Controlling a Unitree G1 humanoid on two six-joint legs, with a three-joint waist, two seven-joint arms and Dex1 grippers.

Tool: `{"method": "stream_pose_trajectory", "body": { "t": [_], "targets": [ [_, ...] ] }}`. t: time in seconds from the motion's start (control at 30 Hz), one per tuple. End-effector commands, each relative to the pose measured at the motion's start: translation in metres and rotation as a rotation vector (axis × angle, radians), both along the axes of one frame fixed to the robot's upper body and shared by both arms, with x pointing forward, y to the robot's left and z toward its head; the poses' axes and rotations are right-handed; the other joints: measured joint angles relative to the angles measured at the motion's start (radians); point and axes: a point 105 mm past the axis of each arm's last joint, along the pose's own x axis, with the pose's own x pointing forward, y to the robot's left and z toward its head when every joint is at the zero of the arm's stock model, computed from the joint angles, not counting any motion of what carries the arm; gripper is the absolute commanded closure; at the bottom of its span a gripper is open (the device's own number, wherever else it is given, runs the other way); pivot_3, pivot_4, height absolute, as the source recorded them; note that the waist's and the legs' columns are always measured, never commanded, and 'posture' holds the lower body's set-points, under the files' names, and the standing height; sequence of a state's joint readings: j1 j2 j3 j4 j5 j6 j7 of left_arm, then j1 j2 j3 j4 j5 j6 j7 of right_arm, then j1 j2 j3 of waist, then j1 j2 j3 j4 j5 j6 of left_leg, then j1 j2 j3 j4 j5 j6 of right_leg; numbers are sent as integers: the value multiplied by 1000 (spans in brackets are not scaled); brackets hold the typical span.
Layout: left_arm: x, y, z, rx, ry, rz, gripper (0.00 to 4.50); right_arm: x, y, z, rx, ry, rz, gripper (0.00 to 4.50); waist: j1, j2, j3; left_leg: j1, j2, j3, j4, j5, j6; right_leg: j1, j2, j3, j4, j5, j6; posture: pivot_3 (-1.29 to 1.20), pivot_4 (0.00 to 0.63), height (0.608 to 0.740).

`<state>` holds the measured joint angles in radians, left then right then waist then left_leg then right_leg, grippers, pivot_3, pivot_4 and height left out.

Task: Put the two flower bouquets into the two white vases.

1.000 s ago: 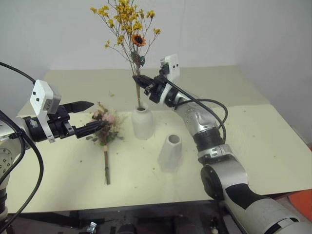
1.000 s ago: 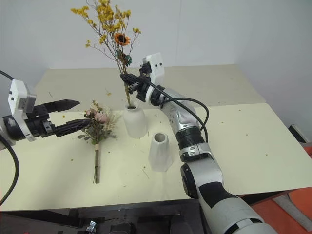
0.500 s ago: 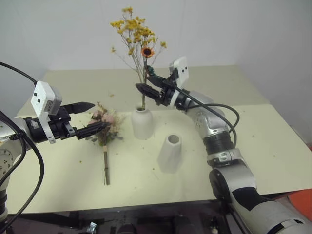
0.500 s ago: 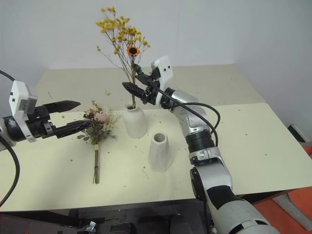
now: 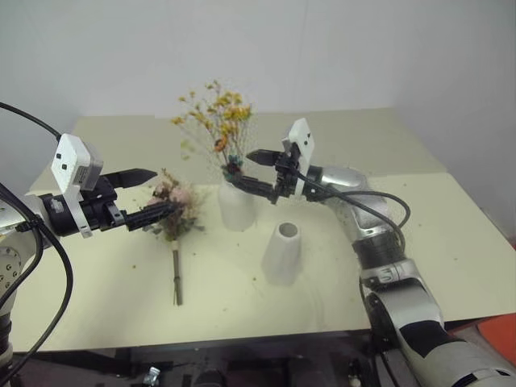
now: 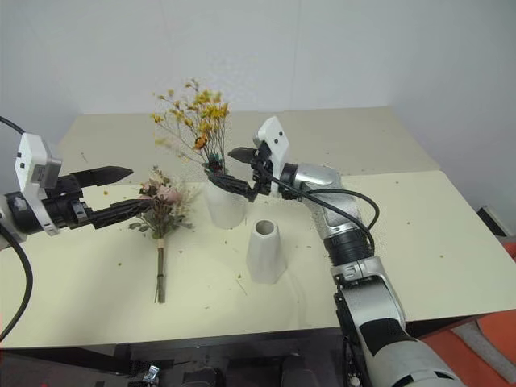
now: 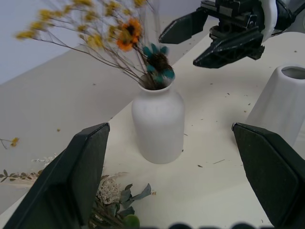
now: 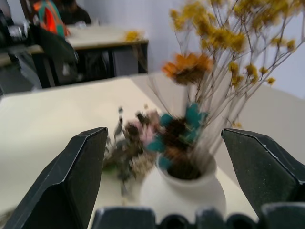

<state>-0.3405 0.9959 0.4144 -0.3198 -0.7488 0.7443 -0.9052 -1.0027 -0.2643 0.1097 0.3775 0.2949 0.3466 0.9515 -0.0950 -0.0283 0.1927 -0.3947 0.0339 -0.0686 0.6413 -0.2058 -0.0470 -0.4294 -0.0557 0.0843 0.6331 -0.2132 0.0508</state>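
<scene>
The left gripper should next grab the pink rose bunch (image 5: 175,203) by its bound stems, because delicate petals and loose leaves spread out at the bunch's bloom end.
The yellow-orange sprig (image 5: 216,113) stands in the bottle-shaped white vase (image 5: 235,206), its stems down in the neck. My right gripper (image 5: 243,168) is open just to the right of the vase mouth, both fingers to the right of the stems and touching nothing. The cone-shaped white vase (image 5: 282,252) stands in front of it, with nothing in it. The pink rose bunch (image 5: 175,203) lies flat on the table, stems toward me. My left gripper (image 5: 161,190) hovers open at the bunch's blooms. The left wrist view shows the bottle vase (image 7: 158,122) and the cone vase (image 7: 281,102).
The cream table (image 5: 419,242) carries scattered dried petals. A seam runs across it behind the vases. An orange object (image 5: 500,334) lies past the front right corner. There is free room on the table's right half.
My right gripper has opened and let go of the yellow sprig, which dropped deeper into the bottle vase. The right hand sank and drew back to the right. The left arm stayed still.
</scene>
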Motion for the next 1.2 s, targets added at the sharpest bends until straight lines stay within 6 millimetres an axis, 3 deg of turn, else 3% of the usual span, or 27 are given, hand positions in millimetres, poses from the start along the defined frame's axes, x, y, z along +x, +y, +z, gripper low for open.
{"method": "stream_pose_trajectory", "body": {
  "t": [0.03, 0.23, 0.4, 0.63, 0.83, 0.97, 1.1, 1.2],
  "targets": [
    [-10, 6, 8, 2, -22, 37, 0, -10, -18, 10, -68, -70, 35, 18, 0, 0, 0, 0, 0, 0, 0, 0, 0, 0, 0, 0, 0, 0, 0, 0, 150, 740],
    [-13, 28, -12, 11, 131, 237, 0, -17, -63, 11, -182, -97, 42, 18, 0, -1, 0, -1, 0, 0, 0, 0, 0, 0, 0, 0, -1, 0, 0, 0, 150, 740],
    [-6, 26, -37, 71, 406, 364, 0, -17, -81, 16, -250, -132, 39, 18, -1, -1, 1, 3, 0, 0, 0, 0, 0, 2, 0, 0, 1, -1, 1, 0, 150, 740],
    [13, 25, -76, 155, 677, 530, 0, -24, -80, 22, -254, -173, 76, 18, -4, -2, 1, 4, 0, 0, 0, 0, 0, 4, 0, 0, 0, -1, 2, 0, 150, 740],
    [30, 27, -111, 263, 751, 658, 0, -30, -81, 21, -252, -180, 95, 18, 4, -2, 2, 3, -1, 0, 0, 0, 0, 3, 0, 1, 0, 0, 1, 0, 150, 740],
    [43, 21, -116, 247, 764, 682, 0, -34, -83, 22, -252, -182, 100, 18, 16, -2, 2, 3, -1, 0, 0, 0, -1, 4, 0, 1, 0, 0, 2, 0, 150, 740],
    [51, 18, -119, 238, 776, 698, 904, -41, -87, 20, -265, -176, 133, 0, 24, -2, 2, 3, -1, 0, 0, 0, -1, 3, 0, 1, -1, 0, 1, 0, 150, 740],
    [56, 19, -123, 231, 780, 720, 1964, -47, -93, 19, -276, -162, 171, 0, 25, -2, 2, 3, -2, 0, 0, 0, -1, 3, 0, 1, -1, 0, 1, 0, 150, 740]
  ]
}}
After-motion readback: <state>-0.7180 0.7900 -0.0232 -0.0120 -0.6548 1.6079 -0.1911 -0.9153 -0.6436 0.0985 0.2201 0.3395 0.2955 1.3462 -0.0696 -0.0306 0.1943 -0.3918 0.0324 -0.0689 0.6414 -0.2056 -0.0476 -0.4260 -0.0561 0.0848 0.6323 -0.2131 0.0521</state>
